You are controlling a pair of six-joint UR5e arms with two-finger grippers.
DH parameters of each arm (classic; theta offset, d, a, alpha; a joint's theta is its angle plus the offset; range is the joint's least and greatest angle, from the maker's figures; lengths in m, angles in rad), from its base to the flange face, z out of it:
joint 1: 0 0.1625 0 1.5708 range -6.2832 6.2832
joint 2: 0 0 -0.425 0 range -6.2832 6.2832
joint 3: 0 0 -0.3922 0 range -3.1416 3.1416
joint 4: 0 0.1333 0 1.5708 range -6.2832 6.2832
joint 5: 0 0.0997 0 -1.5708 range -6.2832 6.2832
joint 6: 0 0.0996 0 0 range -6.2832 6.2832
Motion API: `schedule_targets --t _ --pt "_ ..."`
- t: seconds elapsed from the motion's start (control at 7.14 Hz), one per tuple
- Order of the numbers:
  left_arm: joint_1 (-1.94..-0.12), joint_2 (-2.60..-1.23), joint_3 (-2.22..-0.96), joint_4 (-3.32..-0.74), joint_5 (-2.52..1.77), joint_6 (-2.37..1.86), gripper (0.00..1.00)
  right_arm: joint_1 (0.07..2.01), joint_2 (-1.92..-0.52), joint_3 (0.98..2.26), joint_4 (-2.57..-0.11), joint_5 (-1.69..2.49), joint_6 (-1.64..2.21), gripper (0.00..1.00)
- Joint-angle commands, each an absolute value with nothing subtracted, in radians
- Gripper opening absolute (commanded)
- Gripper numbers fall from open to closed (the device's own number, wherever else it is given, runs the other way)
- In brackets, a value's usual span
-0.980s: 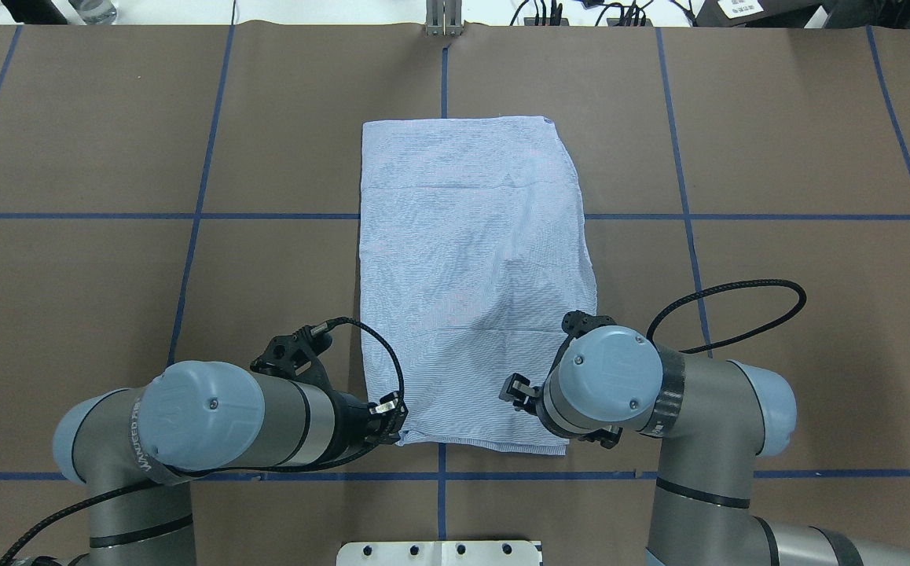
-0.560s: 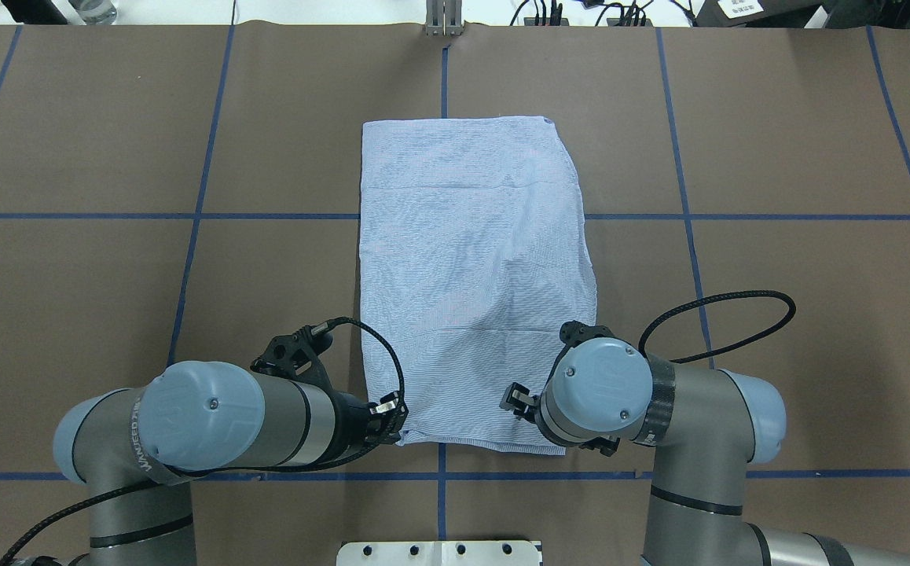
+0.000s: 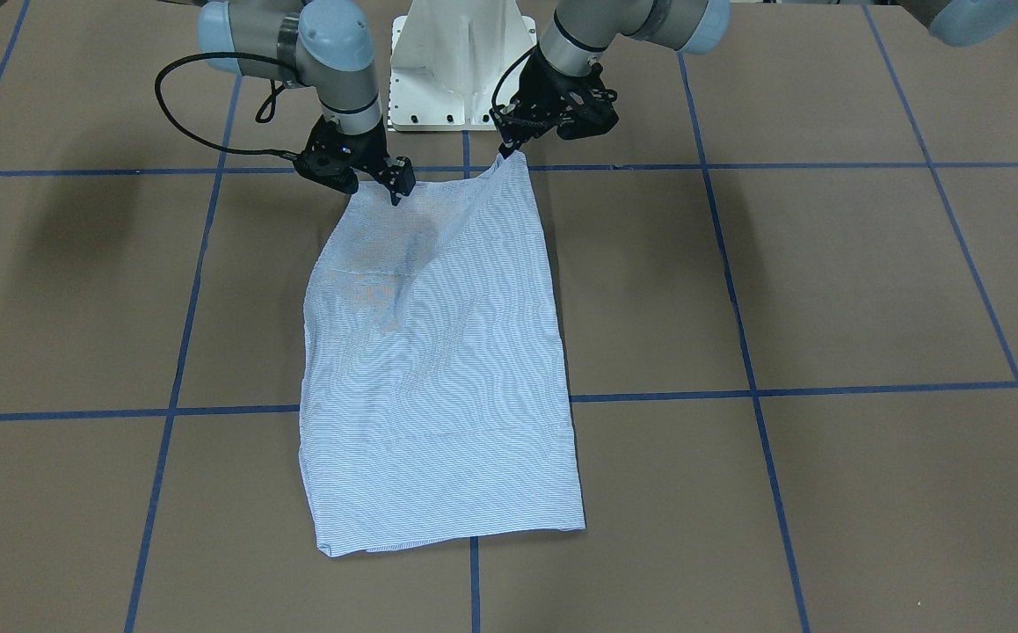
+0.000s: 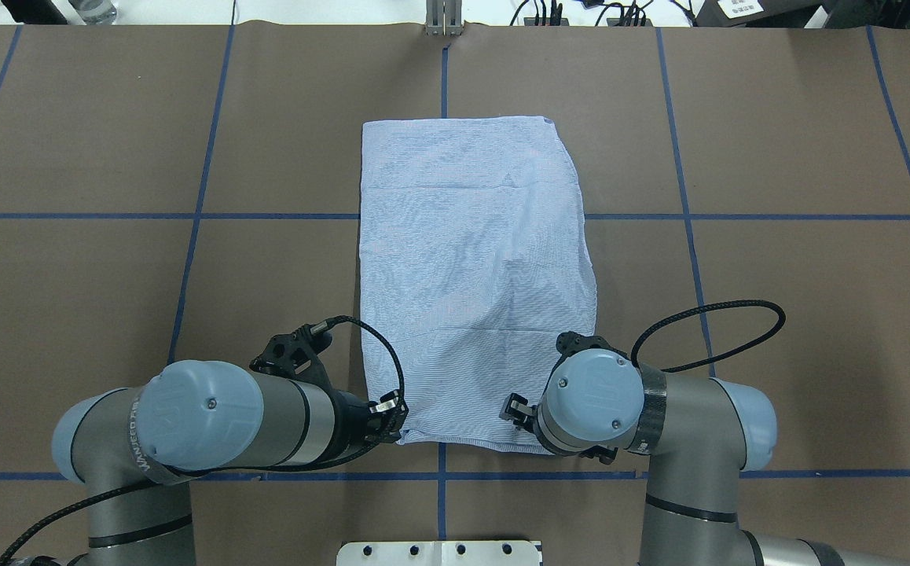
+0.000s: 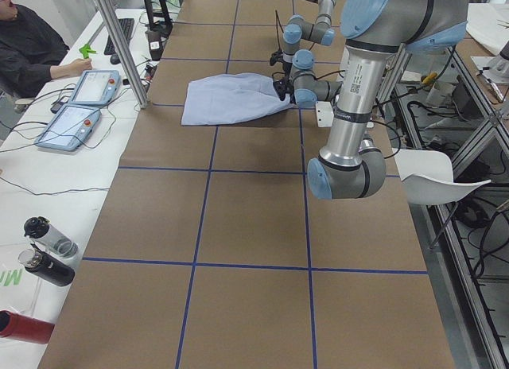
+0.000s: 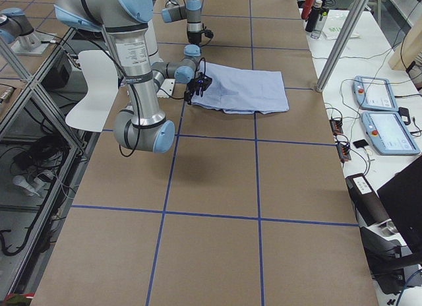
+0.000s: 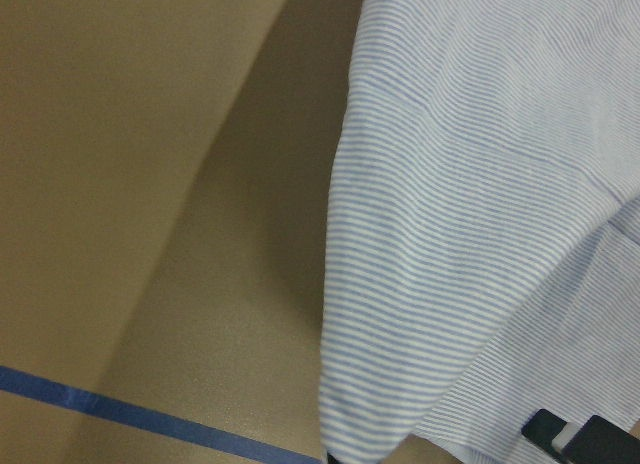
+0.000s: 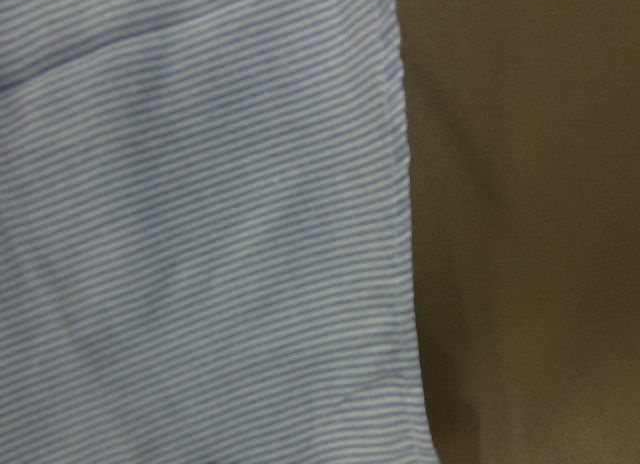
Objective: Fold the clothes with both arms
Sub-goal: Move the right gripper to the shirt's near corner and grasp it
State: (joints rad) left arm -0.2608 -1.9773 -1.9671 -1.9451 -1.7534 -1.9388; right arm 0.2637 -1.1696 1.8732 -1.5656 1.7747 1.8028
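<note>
My right gripper's fingers reach down to the shirt just inside the shirt's near edge point(image 3: 396, 207), beside the shirt's corner point(image 3: 359, 197). It is now time to close on the shirt.
The light blue-and-white striped shirt point(image 4: 471, 259) lies folded into a tall rectangle in the middle of the table point(image 4: 777, 157). My left gripper point(image 4: 394, 417) is at its near left corner. In the front-facing view that corner rises to a peak at the left gripper point(image 3: 507, 151), which is shut on it. In the left wrist view the shirt point(image 7: 480, 234) hangs above its shadow. My right gripper point(image 4: 514, 409) is low over the near right part of the shirt point(image 3: 439, 369). Its fingers point(image 3: 396, 192) are just above the fabric, open. The right wrist view shows flat fabric point(image 8: 200, 234) and bare table.
The white pedestal base point(image 3: 461, 61) stands just behind the shirt's near edge. A black cable loop point(image 4: 722, 330) arcs out from the right wrist. Along the table's far side are a seated person point(image 5: 32, 43), two control pendants point(image 5: 79, 106) and bottles point(image 5: 44, 250).
The right arm has moved down and slightly towards the robot, over the shirt's near right corner. The left arm and the rest of the shirt have not moved.
</note>
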Motion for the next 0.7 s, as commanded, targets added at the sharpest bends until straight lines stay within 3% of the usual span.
schedule_targets --t 0.0,0.14,0.28,0.56 --pt "-0.261 -1.976 -1.971 -1.945 -1.753 -1.939 0.00 0.262 -1.172 1.871 -1.566 1.775 1.799 1.00" --pt "-0.261 -1.976 -1.971 -1.945 -1.753 -1.939 0.00 0.264 -1.170 1.871 -1.565 1.775 1.799 0.97" --pt "-0.262 -1.976 -1.971 -1.945 -1.753 -1.939 0.00 0.264 -1.169 1.871 -1.565 1.776 1.802 0.79" --pt "-0.264 -1.977 -1.973 -1.945 -1.753 -1.939 0.00 0.264 -1.170 1.871 -1.565 1.778 1.796 0.72"
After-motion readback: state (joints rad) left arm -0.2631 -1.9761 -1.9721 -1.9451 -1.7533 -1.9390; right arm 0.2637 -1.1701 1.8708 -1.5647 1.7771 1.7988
